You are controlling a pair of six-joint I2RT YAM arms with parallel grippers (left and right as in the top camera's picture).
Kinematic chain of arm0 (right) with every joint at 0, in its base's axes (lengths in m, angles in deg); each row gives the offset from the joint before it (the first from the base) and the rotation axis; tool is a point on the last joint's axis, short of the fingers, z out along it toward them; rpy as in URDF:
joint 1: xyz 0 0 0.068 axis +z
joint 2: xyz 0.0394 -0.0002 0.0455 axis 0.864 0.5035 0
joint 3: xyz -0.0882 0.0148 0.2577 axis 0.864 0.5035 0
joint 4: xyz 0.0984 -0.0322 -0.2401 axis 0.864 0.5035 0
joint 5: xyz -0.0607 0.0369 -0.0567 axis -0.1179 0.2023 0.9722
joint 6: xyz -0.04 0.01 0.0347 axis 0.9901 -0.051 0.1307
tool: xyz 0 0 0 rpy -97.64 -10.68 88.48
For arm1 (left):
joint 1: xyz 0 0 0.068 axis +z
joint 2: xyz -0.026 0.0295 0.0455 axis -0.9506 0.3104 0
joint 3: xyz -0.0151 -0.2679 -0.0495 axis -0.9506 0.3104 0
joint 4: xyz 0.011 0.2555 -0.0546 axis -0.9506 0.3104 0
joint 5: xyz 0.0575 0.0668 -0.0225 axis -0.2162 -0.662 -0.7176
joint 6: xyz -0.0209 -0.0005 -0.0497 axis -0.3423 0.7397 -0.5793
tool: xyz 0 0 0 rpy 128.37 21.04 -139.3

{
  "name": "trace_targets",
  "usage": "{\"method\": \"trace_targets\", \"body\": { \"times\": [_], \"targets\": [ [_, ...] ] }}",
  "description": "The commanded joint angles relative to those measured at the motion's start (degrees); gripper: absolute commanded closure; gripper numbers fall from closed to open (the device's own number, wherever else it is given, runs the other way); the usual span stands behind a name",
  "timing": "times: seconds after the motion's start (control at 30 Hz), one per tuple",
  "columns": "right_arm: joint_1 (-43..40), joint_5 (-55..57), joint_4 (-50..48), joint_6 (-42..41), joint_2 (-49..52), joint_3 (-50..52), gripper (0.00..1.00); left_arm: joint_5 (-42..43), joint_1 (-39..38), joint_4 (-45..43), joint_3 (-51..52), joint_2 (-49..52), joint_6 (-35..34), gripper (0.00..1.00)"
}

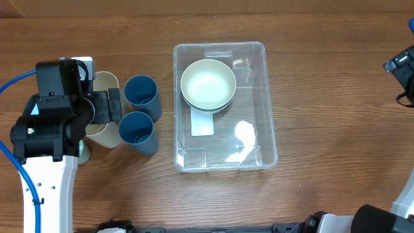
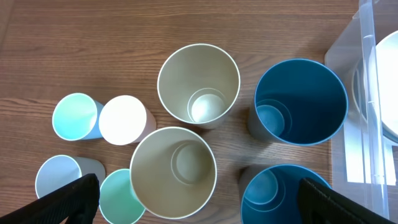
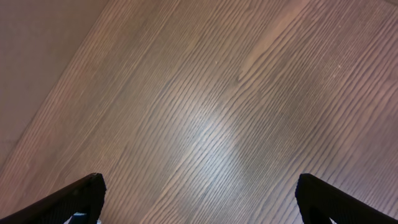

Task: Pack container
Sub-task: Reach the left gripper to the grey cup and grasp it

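My left gripper grabs the pale grey-blue cup by its open rim [image 2: 58, 176] next, since this leaves the cup's base free to stand in the container.
The clear plastic container [image 1: 268, 97] lies in the middle of the table with a white label [image 1: 202, 123] on its bottom. A cream bowl [image 1: 207, 85] sits inside it at the far left end. Its edge shows in the left wrist view [image 2: 367, 93]. My left gripper [image 2: 198, 199] is open and empty, hovering above a group of cups: two beige cups [image 2: 199, 84] [image 2: 173, 171] and two blue cups [image 2: 301, 99] [image 2: 280, 193]. In the overhead view the blue cups [image 1: 141, 92] [image 1: 137, 129] stand just left of the container. My right gripper [image 3: 199, 199] is open and empty over bare wood.
Small cups stand left of the beige ones: a light blue one [image 2: 76, 116], a white one [image 2: 123, 119], a pale grey-blue one [image 2: 57, 177] and a mint green one [image 2: 118, 196]. The right arm [image 1: 402, 71] sits at the table's far right edge.
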Motion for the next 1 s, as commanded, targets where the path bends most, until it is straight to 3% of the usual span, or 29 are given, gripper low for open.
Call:
{"method": "trace_targets", "body": {
  "times": [0.0, 0.27, 0.33, 0.4, 0.57, 0.7, 0.8, 0.97],
  "targets": [
    [0.1, -0.2, -0.2, -0.5, 0.0, 0.0, 0.00, 1.8, -0.1, -0.4, -1.3, 0.1, 0.9, 0.00],
    [0.1, -0.2, -0.2, -0.5, 0.0, 0.0, 0.00, 11.1, 0.0, 2.3, -1.3, 0.1, 0.8, 0.00],
    [0.1, -0.2, -0.2, -0.5, 0.0, 0.0, 0.00, 9.0, 0.3, 3.2, -1.3, 0.1, -2.1, 0.00],
    [0.1, -0.2, -0.2, -0.5, 0.0, 0.0, 0.00, 2.5, 2.6, 4.6, -1.3, 0.1, -11.1, 0.00],
    [0.1, -0.2, -0.2, -0.5, 0.0, 0.0, 0.00, 0.7, 19.6, 8.8, -1.3, 0.1, -21.2, 0.00],
    [0.1, -0.2, -0.2, -0.5, 0.0, 0.0, 0.00, 11.8, 36.9, 8.0, -1.3, 1.9, -22.6, 0.00],
    [0.1, -0.2, -0.2, -0.5, 0.0, 0.0, 0.00, 14.5, 42.5, 8.0, -1.3, 6.8, -22.6, 0.00],
    [0.1, -0.2, -0.2, -0.5, 0.0, 0.0, 0.00, 10.8, 46.5, 6.6, -1.2, 19.1, -25.4, 0.01]
  ]
}}
